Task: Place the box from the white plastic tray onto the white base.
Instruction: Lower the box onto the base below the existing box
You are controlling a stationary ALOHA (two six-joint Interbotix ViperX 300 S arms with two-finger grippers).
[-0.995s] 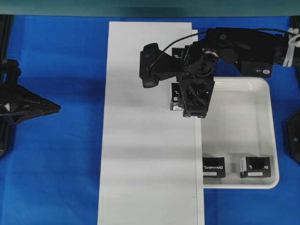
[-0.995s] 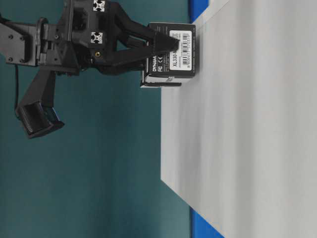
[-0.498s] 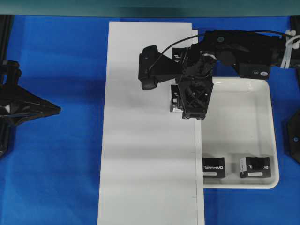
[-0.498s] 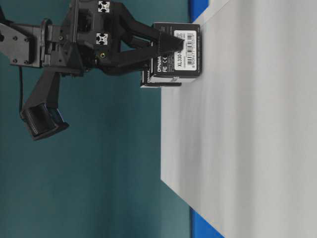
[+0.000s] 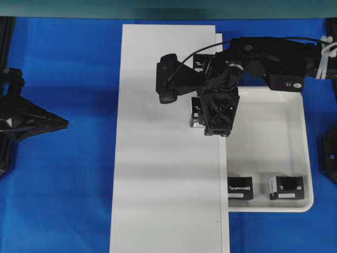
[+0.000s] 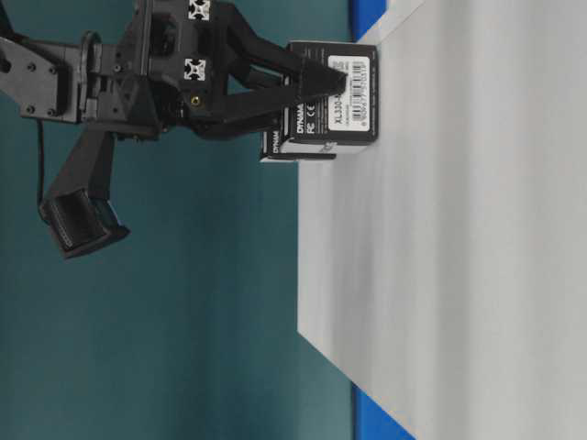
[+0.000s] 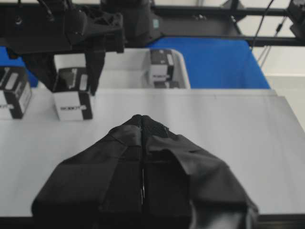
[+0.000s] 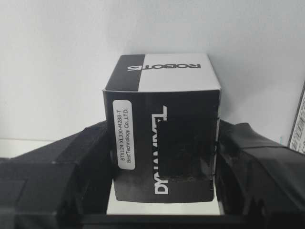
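I should open my right gripper now, because the box (image 5: 196, 113) sits on the white base's edge in the top view and would stay standing.
My right gripper (image 5: 212, 117) is shut on the box (image 5: 195, 111), a small black carton with white lettering. It holds the box at the right edge of the white base (image 5: 158, 184). In the right wrist view the box (image 8: 162, 129) sits between both fingers (image 8: 252, 157) with the base (image 8: 62, 57) right behind it. From table level the box (image 6: 335, 96) is at the base (image 6: 459, 275); contact is unclear. The white plastic tray (image 5: 308, 158) lies to the right. My left gripper (image 5: 64, 122) is shut and empty, well to the left; its closed tips (image 7: 143, 119) face the base (image 7: 228, 124).
Two more black boxes (image 5: 240, 188) (image 5: 286, 188) stand along the tray's near edge. Another box (image 5: 199, 62) rests on the base's far right corner, partly under the right arm. It also shows as the box (image 7: 12, 98) at the left.
The right gripper has lowered the box closer to the base. The left arm has not moved.
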